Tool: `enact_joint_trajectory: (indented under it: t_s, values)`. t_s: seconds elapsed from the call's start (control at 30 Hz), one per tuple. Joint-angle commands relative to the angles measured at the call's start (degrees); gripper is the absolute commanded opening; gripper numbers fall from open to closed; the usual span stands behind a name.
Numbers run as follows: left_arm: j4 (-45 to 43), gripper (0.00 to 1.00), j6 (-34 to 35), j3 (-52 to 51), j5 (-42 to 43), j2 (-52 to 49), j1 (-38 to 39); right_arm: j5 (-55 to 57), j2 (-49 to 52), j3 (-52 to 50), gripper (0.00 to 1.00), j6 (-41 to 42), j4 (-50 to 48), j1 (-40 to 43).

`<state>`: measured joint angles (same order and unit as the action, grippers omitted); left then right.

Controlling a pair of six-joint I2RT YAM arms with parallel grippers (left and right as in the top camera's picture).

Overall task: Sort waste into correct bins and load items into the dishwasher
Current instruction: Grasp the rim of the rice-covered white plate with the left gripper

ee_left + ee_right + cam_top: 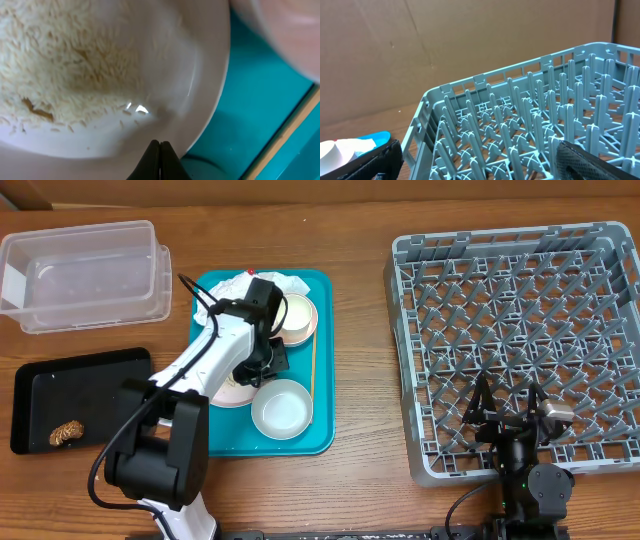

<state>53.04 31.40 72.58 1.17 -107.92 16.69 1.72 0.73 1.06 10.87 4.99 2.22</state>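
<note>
The shut fingers of my left gripper have no rim between them. The pale pink plate would stay on the tray (298,367) (255,95) if I lifted my left gripper now.
The pale pink plate (232,392) lies on the teal tray, mostly under my left arm. In the left wrist view the plate (200,75) holds loose rice crumbs (65,65) and a brown bit (37,107). My left gripper (160,147) is shut, its tips just over the plate's rim, nothing visible between them. The crumpled napkin (275,284), the smaller pink dish (296,315) and the blue-white bowl (281,408) share the tray. My right gripper (510,408) is open and empty over the grey dish rack (520,270). The white cup is on the teal tray.
The clear tub (80,275) stands at the back left. The black tray (75,385) in front of it holds a brown lump (68,432). The teal tray (318,435) also carries a thin wooden stick (312,365). The rack (520,125) fills the right wrist view.
</note>
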Motion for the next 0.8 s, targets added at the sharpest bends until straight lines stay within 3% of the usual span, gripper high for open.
enact_joint_trajectory:
  t_s: [0.0, 0.4, 0.6, 0.7, 0.77]
  values:
    - [1.7, 0.04, 0.5, -0.1, 1.2, -0.2, 0.4, -0.1, -0.6, -0.6, 1.0, -0.2, -0.4, 0.1]
    - [6.7, 0.04, -3.1, -0.1, 5.8, -0.1, 0.8, -0.1, -0.6, -0.6, 1.0, -0.2, -0.4, 0.1]
    - [0.0, 0.04, -4.0, -0.1, -2.8, 0.0, 0.6, -0.1, -0.5, -0.6, 1.0, -0.2, -0.4, 0.1]
    - [-4.0, 0.12, -9.2, -0.1, -4.5, 0.0, 0.6, -0.1, -0.6, -0.6, 1.0, -0.2, -0.4, 0.1]
    - [-5.2, 0.23, -11.5, -0.1, -3.8, 0.0, 0.7, -0.1, -0.6, -0.6, 1.0, -0.2, -0.4, 0.1]
